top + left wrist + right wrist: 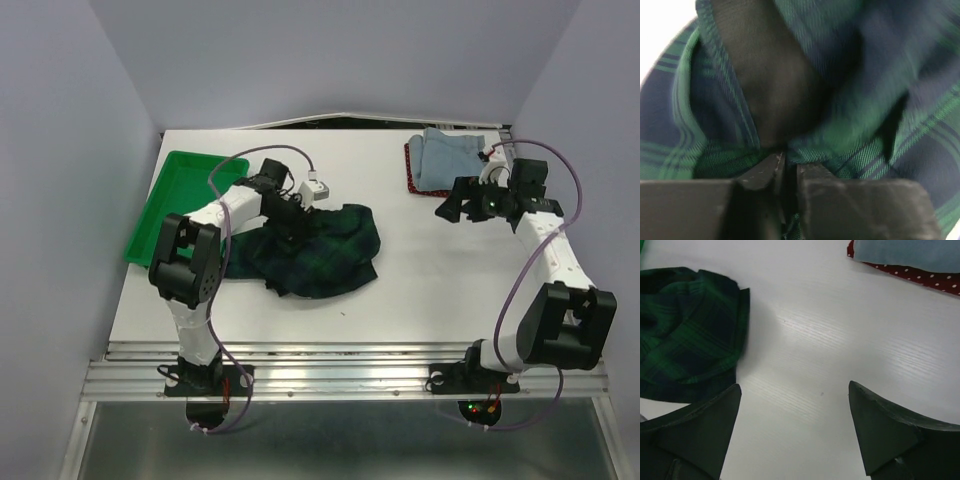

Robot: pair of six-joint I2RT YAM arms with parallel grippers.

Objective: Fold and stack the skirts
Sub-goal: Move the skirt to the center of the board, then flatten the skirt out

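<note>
My right gripper should next grab the crumpled plaid skirt by its near outer edge. Then it can open and straighten the skirt for folding.
The green-and-navy plaid skirt lies crumpled on the table left of centre. My left gripper is down on its upper edge; in the left wrist view it is shut on a fold of the plaid cloth. The folded light blue denim skirt lies on the red dotted skirt at the back right. My right gripper is open and empty above bare table, just in front of that stack. The right wrist view shows the plaid skirt, the denim and the red dotted cloth.
A bright green plastic tray sits at the table's left edge beside the left arm. The left arm's white wrist camera, with its cable, is above the plaid skirt. Walls close the table on three sides.
</note>
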